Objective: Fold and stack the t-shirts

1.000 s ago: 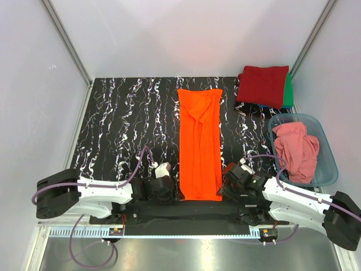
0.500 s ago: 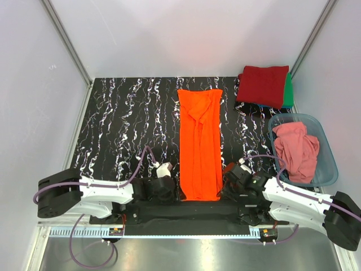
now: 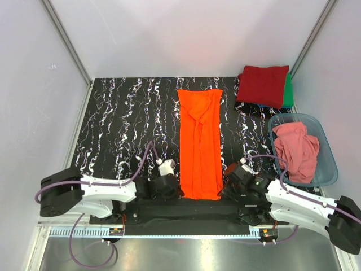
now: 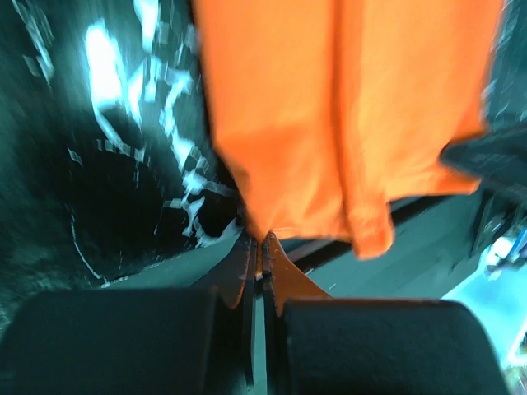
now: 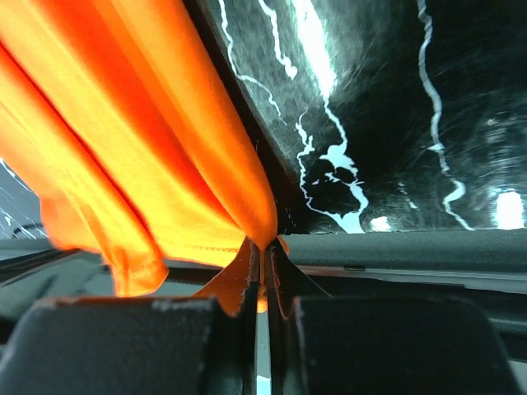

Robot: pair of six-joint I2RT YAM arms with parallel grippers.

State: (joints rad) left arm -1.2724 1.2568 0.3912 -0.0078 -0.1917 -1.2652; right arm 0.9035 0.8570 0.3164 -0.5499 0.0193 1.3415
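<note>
The near hem corner would come up with my right gripper now: its fingers are closed over it, with orange cloth [image 4: 313, 123] sticking out past them.
A bright orange t-shirt [image 3: 199, 141], folded into a long narrow strip, lies down the middle of the black marbled table. At its near left corner my left gripper [image 3: 176, 191] is shut on the hem, the orange cloth [image 4: 313, 123] pinched between the closed fingertips [image 4: 272, 259]. At the near right corner my right gripper [image 3: 224, 189] is likewise shut on the hem, orange cloth [image 5: 156, 156] caught between its fingertips [image 5: 251, 267]. A salmon-pink t-shirt [image 3: 297, 150] sits crumpled in the tub. A dark red folded t-shirt [image 3: 263, 84] rests on a green one [image 3: 289, 90] at the back right.
The translucent blue-grey plastic tub [image 3: 330, 164] stands at the right edge of the table. Grey walls and metal posts close in the table on three sides. The black base bar [image 3: 186, 212] runs along the near edge between the arms.
Both grippers have closed on the near corners of the orange t-shirt. The left gripper slid right to the hem; the cloth's near edge is slightly gathered.
</note>
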